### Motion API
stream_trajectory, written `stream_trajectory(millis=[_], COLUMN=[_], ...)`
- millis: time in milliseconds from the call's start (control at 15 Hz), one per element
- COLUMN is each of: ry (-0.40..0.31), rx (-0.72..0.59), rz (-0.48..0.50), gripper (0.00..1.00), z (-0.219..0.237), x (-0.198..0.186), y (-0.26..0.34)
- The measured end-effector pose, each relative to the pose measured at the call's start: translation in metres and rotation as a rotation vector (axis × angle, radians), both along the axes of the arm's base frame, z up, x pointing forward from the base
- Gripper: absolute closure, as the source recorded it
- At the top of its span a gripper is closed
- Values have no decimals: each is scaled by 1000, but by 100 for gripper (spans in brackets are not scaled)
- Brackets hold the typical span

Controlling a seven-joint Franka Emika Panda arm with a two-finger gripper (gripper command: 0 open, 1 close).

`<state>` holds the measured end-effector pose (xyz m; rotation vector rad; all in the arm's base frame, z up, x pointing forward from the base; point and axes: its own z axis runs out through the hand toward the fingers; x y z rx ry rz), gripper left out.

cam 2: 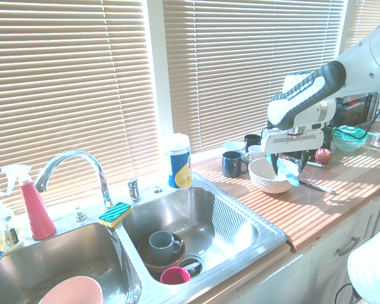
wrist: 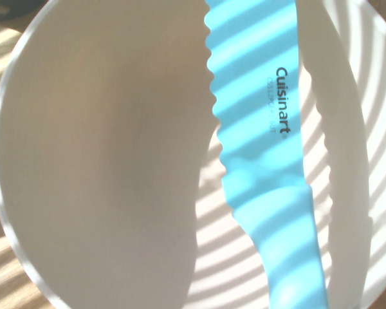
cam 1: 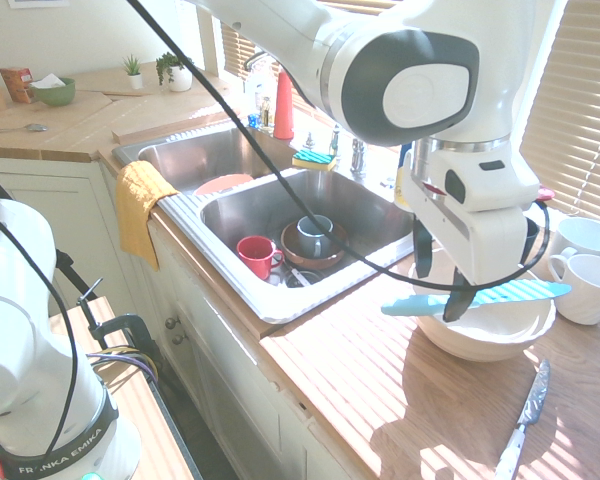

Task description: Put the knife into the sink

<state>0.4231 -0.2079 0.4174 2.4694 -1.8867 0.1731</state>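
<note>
The knife's serrated edge (wrist: 213,87) lies bare over the bowl, so my gripper will next grab the knife by its smooth turquoise handle (wrist: 292,248).
The turquoise striped knife (cam 1: 510,293) lies flat across the rim of a big white bowl (cam 1: 480,335) on the wooden counter, handle toward the counter's front edge. My gripper (cam 1: 442,290) is down over the bowl and open, one finger on each side of the knife near where handle meets blade. From the other side the gripper (cam 2: 287,166) is seen above the knife (cam 2: 291,175) and bowl (cam 2: 269,178). Up close, the wrist view shows the knife (wrist: 264,148) over the bowl (wrist: 116,161). The steel two-basin sink (cam 1: 280,305) lies to the left of the bowl, its rim (cam 2: 266,237) close by.
The near basin holds a red cup (cam 1: 257,255), a brown bowl with a grey mug (cam 1: 315,238). A silver knife (cam 1: 523,420) lies on the counter in front of the bowl. Two white mugs (cam 1: 585,285) and a dark mug (cam 2: 233,164) stand behind it.
</note>
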Motion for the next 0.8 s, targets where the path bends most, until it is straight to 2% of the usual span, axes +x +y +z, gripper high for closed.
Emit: stream_trajectory(millis=[800], ry=[-8], rx=[12], rz=[5], gripper=[100], z=[-21], x=[17], y=[-17])
